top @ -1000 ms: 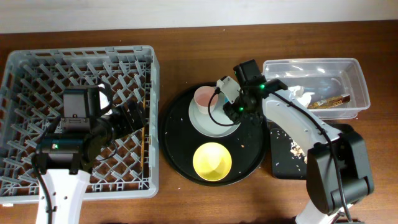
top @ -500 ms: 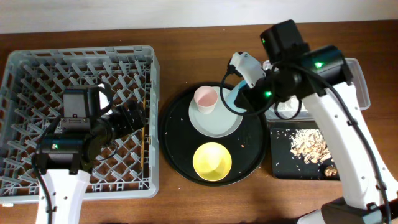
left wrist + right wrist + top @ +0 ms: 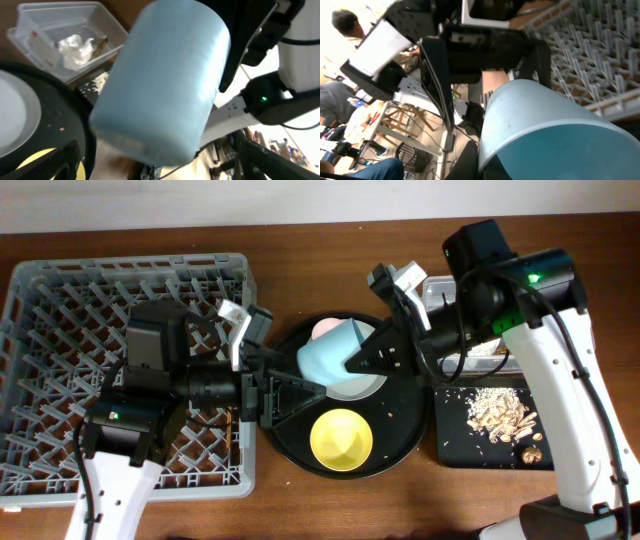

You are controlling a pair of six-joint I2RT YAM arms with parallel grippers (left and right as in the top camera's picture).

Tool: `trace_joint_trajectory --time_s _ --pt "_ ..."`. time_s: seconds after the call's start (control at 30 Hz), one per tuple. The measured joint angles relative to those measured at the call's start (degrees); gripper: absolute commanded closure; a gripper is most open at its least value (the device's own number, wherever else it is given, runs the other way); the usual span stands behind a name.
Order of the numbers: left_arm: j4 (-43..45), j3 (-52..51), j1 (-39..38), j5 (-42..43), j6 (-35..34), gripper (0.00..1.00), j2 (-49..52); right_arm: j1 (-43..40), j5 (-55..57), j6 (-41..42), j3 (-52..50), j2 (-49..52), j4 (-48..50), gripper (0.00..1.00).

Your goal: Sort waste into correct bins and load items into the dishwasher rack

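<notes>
I should grab the small blue cup around its base (image 3: 314,364) with my left gripper. The cup's free rim then goes down into the dishwasher rack.
My right gripper (image 3: 372,356) is shut on the rim of the small blue cup (image 3: 325,360) and holds it on its side above the round tray. My left gripper (image 3: 284,370) is open, a finger on either side of the cup's base (image 3: 160,85), not closed on it. The pink cup (image 3: 322,327) stands on the pale plate (image 3: 358,387), partly hidden by the blue cup. The yellow bowl (image 3: 341,436) sits in front. The clear tub (image 3: 30,22) holds the napkin (image 3: 75,47) and wrapper (image 3: 101,44). Food scraps (image 3: 497,412) lie in the flat black tray (image 3: 470,452). I cannot make out the chopsticks.
The grey dishwasher rack (image 3: 60,310) fills the left side; my left arm reaches out over its right wall. The large round black tray (image 3: 405,440) has crumbs on it. My right arm crosses over the clear tub (image 3: 438,284).
My right gripper lifted the blue cup off the plate and carried it left. My left arm swung out of the rack to the right, its open fingers now around the cup.
</notes>
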Motion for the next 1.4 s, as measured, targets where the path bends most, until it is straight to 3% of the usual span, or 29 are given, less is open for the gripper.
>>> trace_joint_trajectory --time_s 0.1,0.17,0.37,0.43,0.5,0.53,0.6,0.67,0.7,0.73,0.8,0.87,1.07,1.1,1.4 --pt "1.2 0.0 -0.5 2.0 0.0 0.04 0.0 1.9 -3.7 -0.5 0.0 0.0 0.1 0.96" --pt "5.0 0.0 -0.5 5.0 0.0 0.20 0.0 2.9 -4.1 -1.4 0.0 0.0 0.2 0.96" --pt "9.7 0.0 -0.1 9.2 -0.1 0.34 0.1 4.0 -5.6 -3.1 0.0 -0.7 0.7 0.96" --pt "9.8 0.0 -0.1 9.2 0.0 0.46 0.1 4.0 -5.8 -3.1 0.0 -0.7 1.0 0.95" --pt "9.8 0.0 -0.1 9.9 0.2 0.57 0.1 4.0 -5.8 -3.1 0.0 -0.7 1.1 0.84" --pt "9.8 0.0 0.0 10.2 0.1 0.60 0.1 4.0 -5.7 -3.5 0.0 -0.8 1.5 0.69" --pt "9.9 0.0 -0.2 11.6 0.1 0.62 0.2 3.8 -5.1 -3.4 0.0 -0.7 1.7 0.48" --pt "9.9 0.0 -0.3 12.9 0.1 0.64 0.2 1.8 -5.6 -3.5 0.0 -0.7 1.8 0.43" --pt "10.0 0.0 -0.3 12.8 0.1 0.64 0.2 -0.2 -7.0 -3.4 0.0 -0.7 1.5 0.43" --pt "9.9 0.0 -0.1 13.3 0.0 0.65 0.2 -3.9 -9.2 -3.3 0.0 -0.7 1.6 0.53" --pt "9.9 0.0 0.4 14.4 0.0 0.72 0.2 -9.0 -10.5 -2.9 0.0 -0.7 1.0 0.96" --pt "9.9 0.0 0.6 14.6 0.0 0.73 0.2 -9.2 -9.4 -2.4 0.0 -0.7 -0.2 0.96" --pt "9.9 0.0 0.6 14.8 0.0 0.74 0.2 1.3 0.5 -2.4 -0.2 -0.7 -1.1 0.96" --pt "9.9 0.0 0.6 14.8 0.0 0.78 0.2 2.1 1.3 -2.4 -0.7 -0.7 -1.1 0.96" --pt "9.5 -0.1 0.6 13.2 0.0 0.78 0.2 4.3 0.3 -2.4 -8.5 -0.7 -1.1 0.95"
